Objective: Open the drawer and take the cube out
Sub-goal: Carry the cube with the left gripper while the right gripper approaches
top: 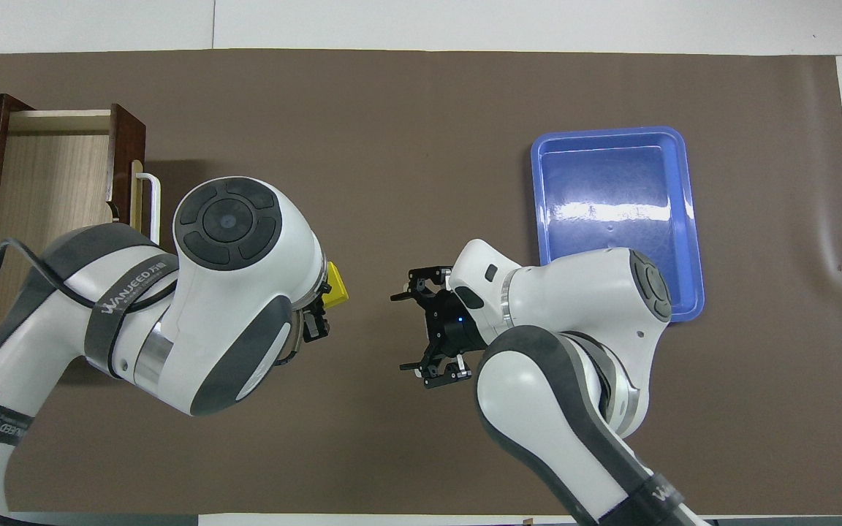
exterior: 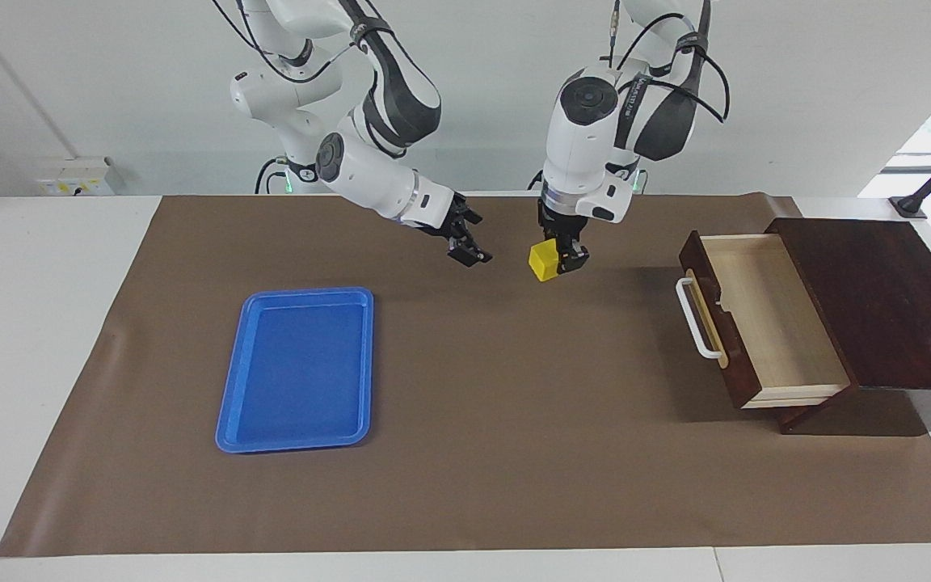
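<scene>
I should take the cube (exterior: pixel 543 261) from my left gripper next, with my right gripper on its exposed yellow sides.
The yellow cube (exterior: pixel 543 261) (top: pixel 336 286) hangs above the brown mat near the table's middle, with my left gripper (exterior: pixel 560 260) (top: pixel 319 310) shut on it. My right gripper (exterior: pixel 468 251) (top: pixel 406 333) is open and holds nothing. It hovers over the mat beside the cube, a short gap away, and faces it. The dark brown drawer (exterior: pixel 773 315) (top: pixel 55 190) stands pulled out at the left arm's end of the table. Its pale wooden inside is bare, and its white handle (exterior: pixel 696 319) (top: pixel 149 204) points toward the table's middle.
A blue plastic tray (exterior: pixel 296 368) (top: pixel 615 197) lies on the brown mat (exterior: pixel 514 453) toward the right arm's end, with nothing in it. The drawer's dark cabinet top (exterior: pixel 878 299) fills the corner at the left arm's end.
</scene>
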Motion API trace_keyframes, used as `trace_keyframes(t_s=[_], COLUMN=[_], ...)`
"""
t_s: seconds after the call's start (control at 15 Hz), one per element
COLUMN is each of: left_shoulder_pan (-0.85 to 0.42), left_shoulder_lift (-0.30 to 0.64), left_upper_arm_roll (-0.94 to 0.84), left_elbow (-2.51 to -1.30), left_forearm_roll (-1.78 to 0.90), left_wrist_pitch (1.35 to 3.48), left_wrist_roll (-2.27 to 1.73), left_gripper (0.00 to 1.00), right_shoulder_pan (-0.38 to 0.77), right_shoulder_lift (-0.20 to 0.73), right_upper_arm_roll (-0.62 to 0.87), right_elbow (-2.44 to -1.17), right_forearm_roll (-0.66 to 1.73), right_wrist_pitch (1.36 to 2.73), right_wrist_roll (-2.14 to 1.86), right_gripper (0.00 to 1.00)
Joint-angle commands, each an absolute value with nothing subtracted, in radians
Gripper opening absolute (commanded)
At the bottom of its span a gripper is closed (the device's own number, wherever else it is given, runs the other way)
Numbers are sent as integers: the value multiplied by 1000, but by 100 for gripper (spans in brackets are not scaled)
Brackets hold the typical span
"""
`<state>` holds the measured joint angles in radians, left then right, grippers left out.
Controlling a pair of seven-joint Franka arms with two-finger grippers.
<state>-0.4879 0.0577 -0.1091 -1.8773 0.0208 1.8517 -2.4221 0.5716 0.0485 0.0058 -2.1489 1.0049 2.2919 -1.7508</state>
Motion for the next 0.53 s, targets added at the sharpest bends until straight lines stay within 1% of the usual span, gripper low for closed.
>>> trace_keyframes(t_s=[0.0, 0.13, 0.2, 0.33, 0.47], left_shoulder_pan=[-517, -518, -518, -532, -534], left_shoulder_lift=[23, 23, 23, 23, 25], left_upper_arm_roll=[-92, -92, -92, -92, -94], left_elbow=[-1925, -1925, -1925, -1924, -1924], left_forearm_roll=[5, 5, 5, 5, 3], left_wrist_pitch=[1878, 1878, 1878, 1878, 1888], left_wrist_roll=[-2451, -2460, -2461, -2464, -2476], left_gripper=[0, 0, 0, 0, 0], right_shoulder_pan=[586, 586, 581, 578, 578], right_shoulder_lift=[63, 86, 112, 156, 187], right_upper_arm_roll=[2, 2, 3, 2, 0], right_elbow=[-2155, -2149, -2140, -2105, -2047], right_forearm_roll=[1106, 1138, 1156, 1221, 1206], right_wrist_pitch=[2347, 2367, 2365, 2350, 2320], right_wrist_roll=[-1796, -1839, -1905, -1989, -1999], right_gripper=[100, 100, 100, 100, 100])
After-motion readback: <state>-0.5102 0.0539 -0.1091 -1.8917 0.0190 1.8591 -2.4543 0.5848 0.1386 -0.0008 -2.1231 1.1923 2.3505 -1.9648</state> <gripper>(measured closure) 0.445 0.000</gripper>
